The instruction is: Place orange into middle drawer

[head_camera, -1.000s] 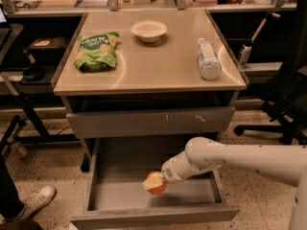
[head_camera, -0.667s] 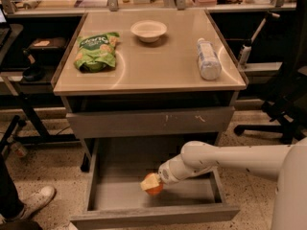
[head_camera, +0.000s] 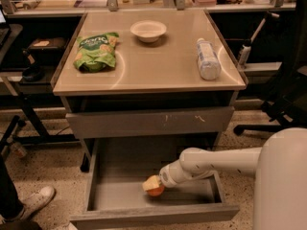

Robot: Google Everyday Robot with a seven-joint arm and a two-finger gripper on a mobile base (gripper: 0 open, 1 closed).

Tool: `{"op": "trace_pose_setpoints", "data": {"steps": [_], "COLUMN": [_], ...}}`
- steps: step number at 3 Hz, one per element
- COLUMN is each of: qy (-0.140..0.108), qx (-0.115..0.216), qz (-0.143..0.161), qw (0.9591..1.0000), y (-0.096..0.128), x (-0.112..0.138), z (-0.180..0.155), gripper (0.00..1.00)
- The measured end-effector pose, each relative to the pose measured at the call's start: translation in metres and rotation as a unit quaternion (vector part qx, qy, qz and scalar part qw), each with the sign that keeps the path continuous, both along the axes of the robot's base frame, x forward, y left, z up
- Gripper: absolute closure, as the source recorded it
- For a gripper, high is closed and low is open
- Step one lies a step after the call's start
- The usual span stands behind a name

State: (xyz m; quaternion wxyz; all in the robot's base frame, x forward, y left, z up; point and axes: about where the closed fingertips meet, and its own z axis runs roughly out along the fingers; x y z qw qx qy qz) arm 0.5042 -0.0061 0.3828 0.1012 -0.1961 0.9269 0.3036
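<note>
I am ready to release the orange [head_camera: 155,191]: it is low behind the drawer's front edge and would rest on the drawer's bottom.
The middle drawer [head_camera: 103,186] is pulled open below the table, showing its flat grey inside. My gripper [head_camera: 151,184] reaches in from the right, low over the drawer floor near the front middle. It is shut on the orange [head_camera: 155,191], which shows just under the pale fingers [head_camera: 149,182] and sits at or just above the floor. I cannot tell whether the orange touches the floor.
The closed drawer front with pale scuffs [head_camera: 144,121] is above the open drawer. On the table top lie a green chip bag [head_camera: 96,51], a white bowl [head_camera: 148,30] and a bottle on its side [head_camera: 207,59]. A person's shoe [head_camera: 33,202] is at left and a chair base [head_camera: 268,119] at right.
My gripper has moved slightly down and toward the drawer's front with the orange in it. Nothing on the table has moved.
</note>
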Motion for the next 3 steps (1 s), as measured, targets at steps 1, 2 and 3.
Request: {"op": "trace_pose_setpoints", "data": {"steps": [1, 2, 3], "qy": [0.0, 0.0, 0.0], "qx": [0.0, 0.0, 0.0], "qz": [0.0, 0.0, 0.0], "qw": [1.0, 1.0, 1.0], "y": [-0.0001, -0.0001, 0.0], "x": [0.0, 0.0, 0.0], "z": [-0.0001, -0.0001, -0.0001], "gripper": [1.0, 0.81, 0.58]}}
